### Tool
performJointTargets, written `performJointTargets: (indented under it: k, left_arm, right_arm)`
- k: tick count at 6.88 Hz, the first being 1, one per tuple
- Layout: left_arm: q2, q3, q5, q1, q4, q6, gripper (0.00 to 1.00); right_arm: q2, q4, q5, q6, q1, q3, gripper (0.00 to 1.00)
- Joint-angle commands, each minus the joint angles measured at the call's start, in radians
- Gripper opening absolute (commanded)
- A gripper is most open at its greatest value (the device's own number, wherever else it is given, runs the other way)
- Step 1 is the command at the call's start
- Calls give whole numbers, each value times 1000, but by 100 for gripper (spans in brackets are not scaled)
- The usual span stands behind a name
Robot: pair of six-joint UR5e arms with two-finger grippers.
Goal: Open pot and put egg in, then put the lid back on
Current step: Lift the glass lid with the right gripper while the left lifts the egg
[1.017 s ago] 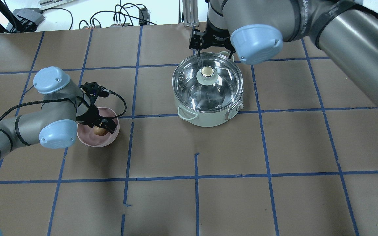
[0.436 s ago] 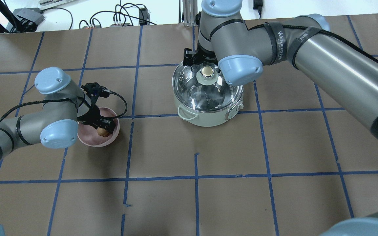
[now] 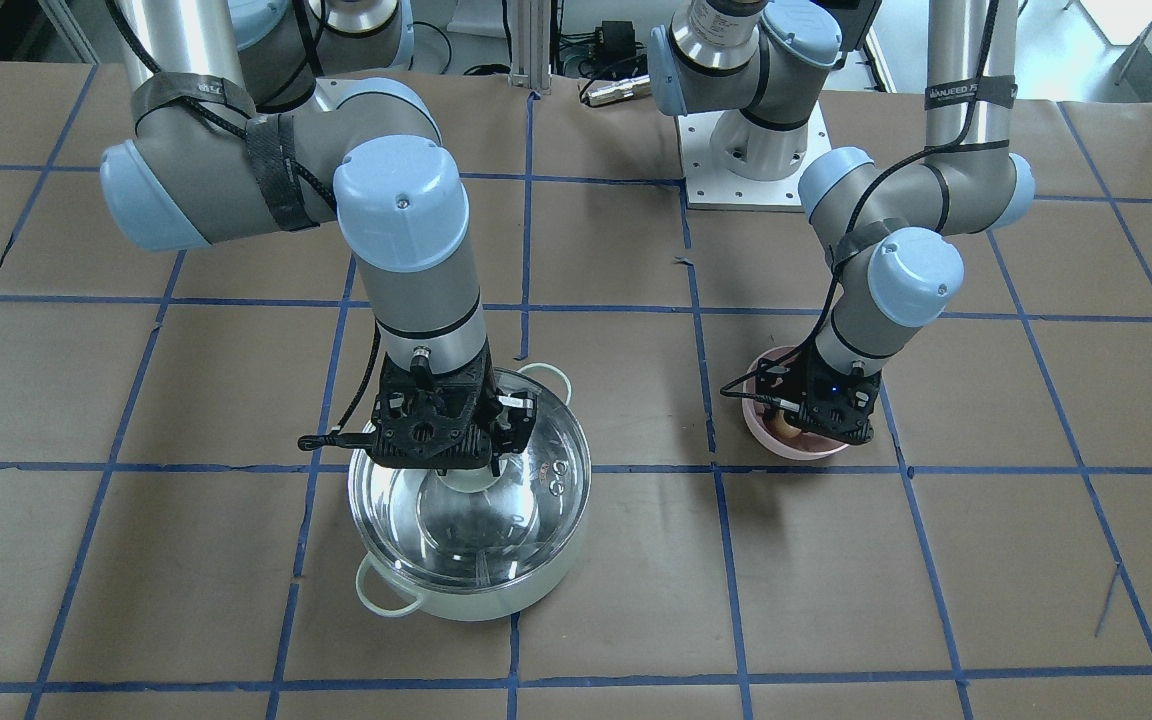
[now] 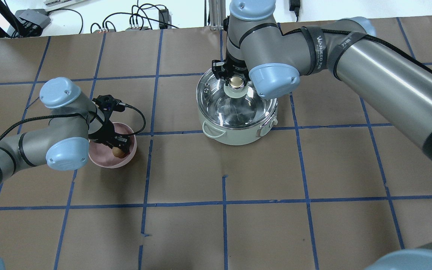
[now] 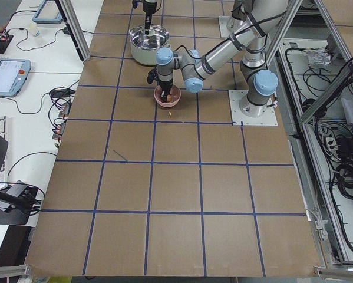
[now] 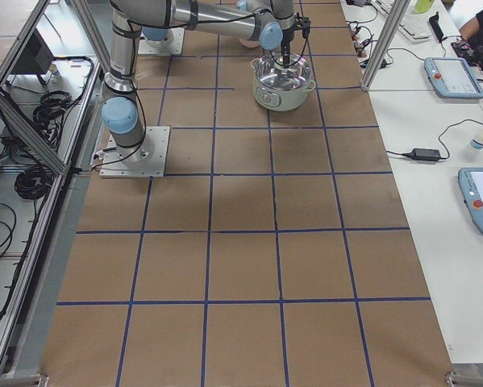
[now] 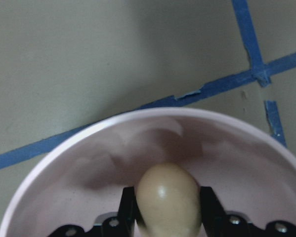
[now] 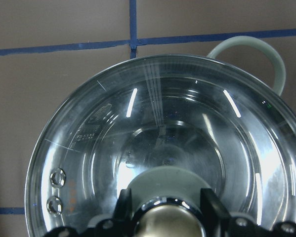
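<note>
My left gripper already holds the egg around its rounded body [image 3: 785, 425] and should lift it out of the pink bowl next, to put the tan egg into the pot [image 3: 476, 576].
The mint-green pot [image 4: 234, 137] stands at the centre back with the glass lid [image 4: 238, 108] on it. My right gripper [image 4: 235, 76] is closed. Its fingers [image 8: 125, 205] grip either side of the lid's beige-topped knob [image 8: 167, 215], low at the knob. The tan egg [image 7: 167, 197] lies in the pink bowl [image 4: 105, 159] at the left. My left gripper [image 4: 118, 146] is down in the bowl and closed on the egg. Its fingers [image 7: 129, 205] grip the egg, which rests on the bowl's bottom.
The table is brown paper with a blue tape grid. One loop handle of the pot [image 8: 259, 49] points away from the gripper. Two steam holes [image 8: 56, 190] sit near the lid's rim. Cables and boxes lie beyond the far edge [image 4: 137, 22].
My right arm lowered its gripper from above the lid to around the knob. My left gripper sank slightly lower around the egg.
</note>
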Motion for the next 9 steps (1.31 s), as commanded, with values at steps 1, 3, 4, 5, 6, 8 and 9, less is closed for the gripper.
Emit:
performJointTargets:
  k: [1,3,4,5,6,8,9]
  left_arm:
    - [3,1,1,0,0,1,25]
    - [14,11,3,0,-2,-3,23]
    - [32,20,7,-3,-9,-19,23]
    - [58,37,10,-6,-49,-31,23]
    - [81,88,9,-21,-121,-89,23]
    - [99,225,7,-75,-297,-161,23]
    - [96,297,6,-113,-357,-245,23]
  right_arm:
    - [-44,107,-19,-24,-9,-55,14]
    - [-155,262,-22,-51,-61,-75,15]
    - [-217,323,-8,-88,-134,-77,15]
    - [-279,389,-7,-154,-205,-68,16]
    - [-306,442,-8,-201,-236,-57,16]
    - [-306,433,0,-199,-231,-19,16]
    - [-305,425,19,-202,-230,-17,16]
